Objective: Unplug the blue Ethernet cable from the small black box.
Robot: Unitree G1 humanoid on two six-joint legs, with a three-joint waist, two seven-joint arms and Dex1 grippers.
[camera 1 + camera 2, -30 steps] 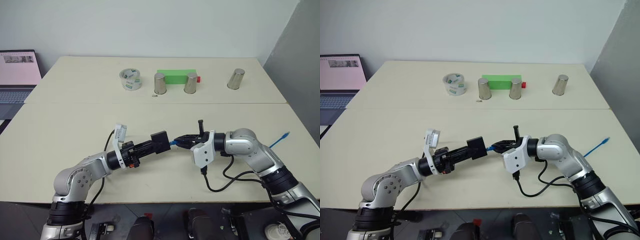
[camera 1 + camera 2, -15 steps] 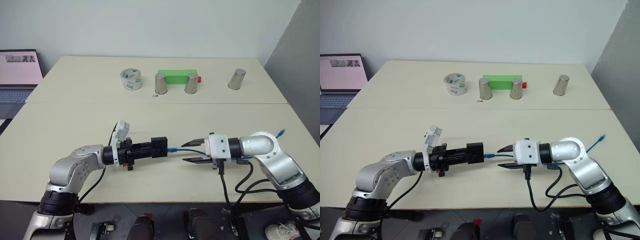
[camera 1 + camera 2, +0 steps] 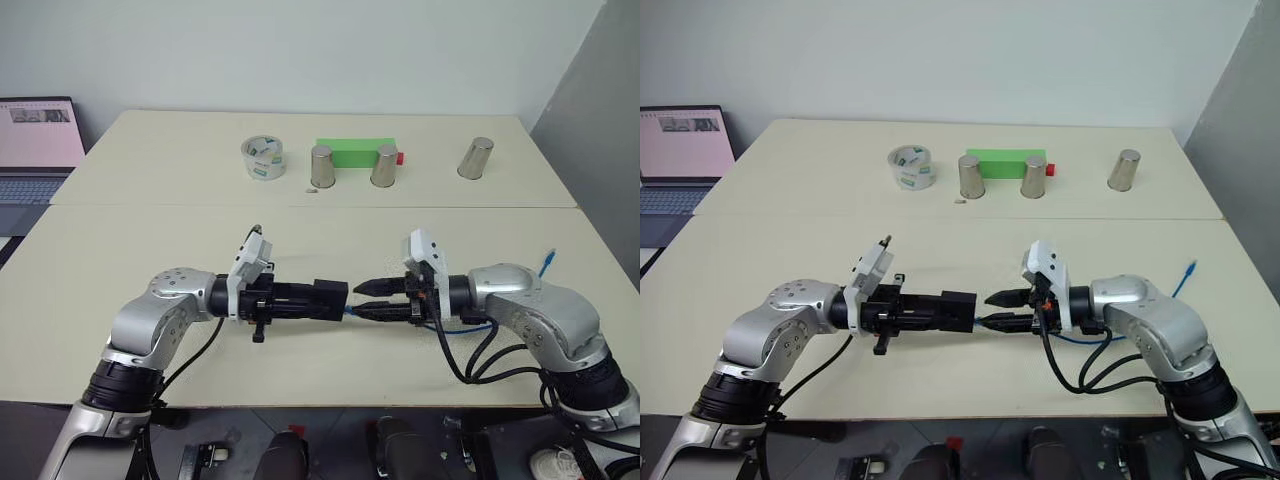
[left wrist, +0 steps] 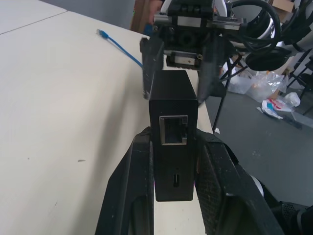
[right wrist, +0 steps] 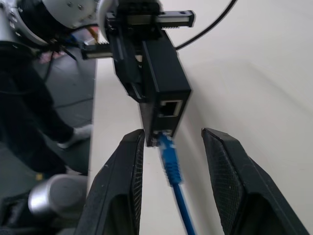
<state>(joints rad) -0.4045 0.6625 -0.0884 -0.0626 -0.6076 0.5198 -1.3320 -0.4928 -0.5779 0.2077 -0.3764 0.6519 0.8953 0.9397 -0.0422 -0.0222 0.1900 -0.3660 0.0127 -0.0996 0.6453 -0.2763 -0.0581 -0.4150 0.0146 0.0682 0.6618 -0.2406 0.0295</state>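
Note:
My right gripper grabs the blue Ethernet cable by its ribbed plug boot (image 3: 349, 310) next, which sticks out of the port while the thin cord (image 3: 465, 330) trails loosely.
My left gripper (image 3: 308, 298) is shut on the small black box (image 3: 332, 296) and holds it level above the near table; its fingers (image 4: 132, 186) clamp the box's sides. The blue Ethernet cable (image 5: 171, 159) sits with its plug in the box's lower port, under an empty port (image 5: 168, 107). Facing the box, my right gripper (image 3: 360, 300) is open, one finger on each side of the cable just behind the plug, apart from it. The cable trails right to its free end (image 3: 547, 263) on the table.
At the back of the far table stand a tape roll (image 3: 262, 158), a green block (image 3: 352, 152) and three metal cups (image 3: 320, 167) (image 3: 383, 166) (image 3: 472, 158). A laptop (image 3: 35, 140) sits at the far left. Black robot cables (image 3: 480, 360) hang by the near edge.
The right gripper let go of the cable, opened and rolled over, drew back, then came close to the box again. The left wrist turned and brought the box level.

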